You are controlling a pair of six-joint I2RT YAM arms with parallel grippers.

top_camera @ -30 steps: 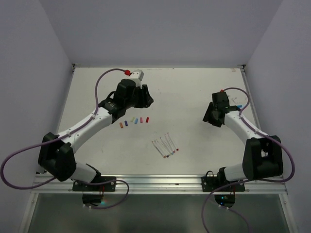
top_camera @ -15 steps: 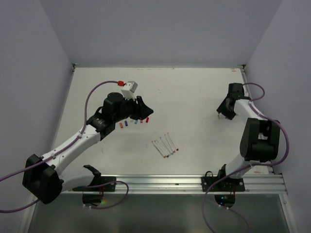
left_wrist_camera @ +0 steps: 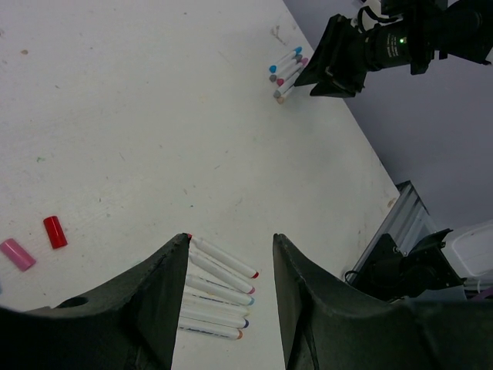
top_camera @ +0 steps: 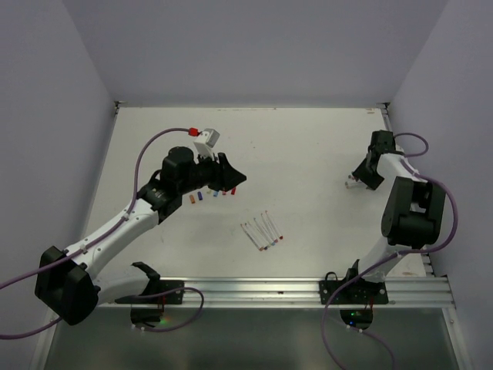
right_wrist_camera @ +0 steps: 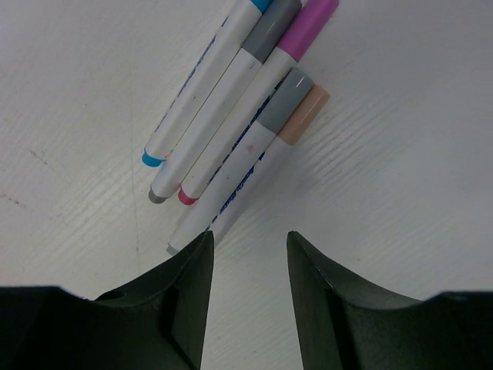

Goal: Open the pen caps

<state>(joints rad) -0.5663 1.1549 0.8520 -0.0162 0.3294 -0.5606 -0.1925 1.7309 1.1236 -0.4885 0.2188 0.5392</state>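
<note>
Next, the right gripper grabs the peach-capped pen by its white body [right_wrist_camera: 250, 187], so the cap stays free for my left gripper to open.
Several loose pen caps [top_camera: 196, 198] lie in a row on the white table; my left gripper [top_camera: 235, 182] hovers over the row's right end, open and empty. In the left wrist view a red cap [left_wrist_camera: 54, 231] and a pink cap [left_wrist_camera: 17, 254] lie left of my open left gripper [left_wrist_camera: 231, 240], with several uncapped white pens [left_wrist_camera: 219, 287] below it. My right gripper [top_camera: 360, 179] is open and empty just beside a bundle of capped pens [top_camera: 350, 183]. The right wrist view shows those pens [right_wrist_camera: 231, 116] with blue, grey, purple and peach caps on, just above my open right gripper [right_wrist_camera: 248, 235].
The uncapped pens [top_camera: 262, 231] lie side by side near the table's middle front. The table's right edge and wall [top_camera: 408, 131] run close behind the right arm. A metal rail [top_camera: 254, 289] borders the near edge.
The right gripper has swung out to the far right and come down beside the capped pens. The left gripper has drawn back a little over the row of caps.
</note>
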